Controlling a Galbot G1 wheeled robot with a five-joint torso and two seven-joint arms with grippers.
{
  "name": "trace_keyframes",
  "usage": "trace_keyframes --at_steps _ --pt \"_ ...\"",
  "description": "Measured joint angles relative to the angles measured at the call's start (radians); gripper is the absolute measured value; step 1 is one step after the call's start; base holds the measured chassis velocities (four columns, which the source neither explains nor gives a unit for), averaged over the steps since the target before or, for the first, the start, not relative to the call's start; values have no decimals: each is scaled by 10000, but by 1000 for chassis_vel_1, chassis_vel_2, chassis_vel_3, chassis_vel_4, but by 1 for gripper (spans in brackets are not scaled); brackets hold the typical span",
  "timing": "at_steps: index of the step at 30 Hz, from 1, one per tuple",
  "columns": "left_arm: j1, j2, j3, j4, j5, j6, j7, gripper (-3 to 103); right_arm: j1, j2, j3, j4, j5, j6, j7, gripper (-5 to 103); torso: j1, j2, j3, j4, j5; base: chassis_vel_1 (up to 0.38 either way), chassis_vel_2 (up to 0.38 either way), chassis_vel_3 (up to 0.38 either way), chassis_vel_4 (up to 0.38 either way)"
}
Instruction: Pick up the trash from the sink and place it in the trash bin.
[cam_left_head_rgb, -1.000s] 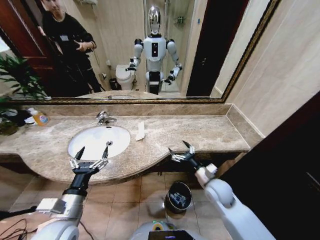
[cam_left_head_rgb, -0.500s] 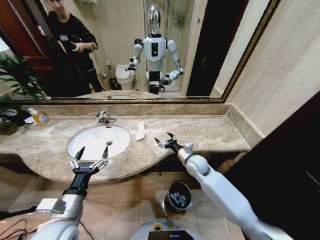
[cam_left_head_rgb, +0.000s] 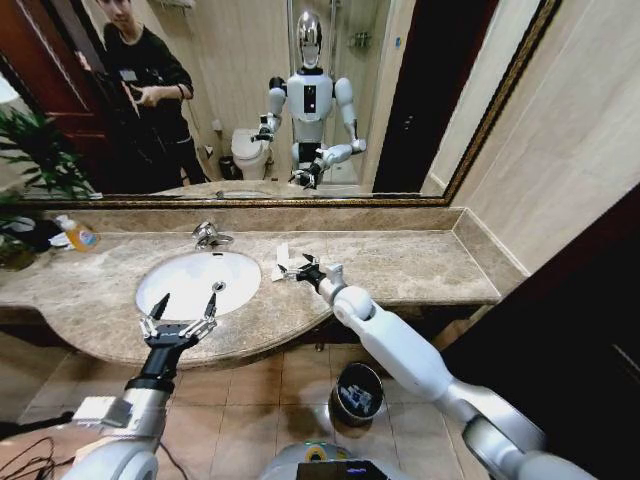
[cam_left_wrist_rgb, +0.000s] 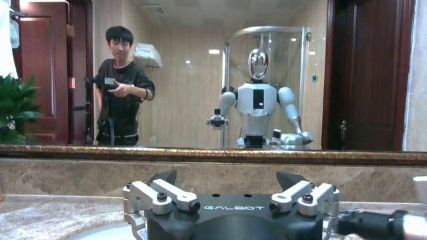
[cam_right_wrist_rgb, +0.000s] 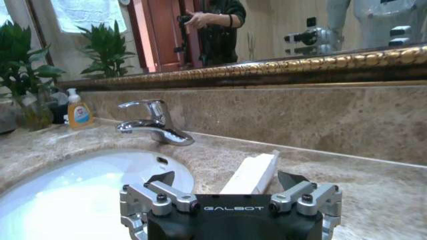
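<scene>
Next, my right gripper picks up the white paper packet by its end (cam_left_head_rgb: 280, 276) opposite the packet's torn tip, to drop the trash into the bin (cam_left_head_rgb: 358, 391).
A flat white paper packet (cam_left_head_rgb: 281, 259) of trash lies on the marble counter, just right of the sink (cam_left_head_rgb: 190, 283). My right gripper (cam_left_head_rgb: 294, 268) reaches across the counter and stands open right at the packet's near end. In the right wrist view the packet (cam_right_wrist_rgb: 253, 172) lies between the spread fingers (cam_right_wrist_rgb: 157, 182), pointing away toward the wall. My left gripper (cam_left_head_rgb: 187, 299) hovers open over the sink's front rim, holding nothing. The trash bin (cam_left_head_rgb: 358, 391) stands on the floor below the counter's front edge, under my right arm.
A chrome faucet (cam_left_head_rgb: 209, 236) stands behind the basin. A white-capped bottle (cam_left_head_rgb: 79, 236) and a potted plant (cam_left_head_rgb: 20, 190) sit at the counter's far left. A gold-framed mirror (cam_left_head_rgb: 300, 198) backs the counter. A beige wall closes the right side.
My right arm has swung in from beside the counter's front edge and leftward over the counter to the white packet. The left arm has stayed still.
</scene>
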Motion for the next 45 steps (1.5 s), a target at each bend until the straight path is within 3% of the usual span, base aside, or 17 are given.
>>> trace_keyframes --at_steps 13,28,37,44,45 --pt "0 0 0 0 0 0 0 100 525 1108 -113 -1478 -291 22 371 100 -1 0 -1 -1 2 0 0 0 0" --pt "0 0 0 0 0 0 0 100 679 1246 -148 -2112 -289 -41 463 102 -1 0 -1 0 3 0 0 0 0" --pt "0 0 0 0 0 0 0 100 531 1104 12 -2134 -558 -26 453 79 -1 2 -1 -1 4 0 0 0 0" --pt "0 0 0 0 0 0 1 100 515 1153 16 -2190 -580 8 447 46 -1 2 -1 -1 4 0 0 0 0" --pt "0 0 0 0 0 0 1 100 515 1153 16 -2190 -580 8 447 46 -1 2 -1 -1 4 0 0 0 0"
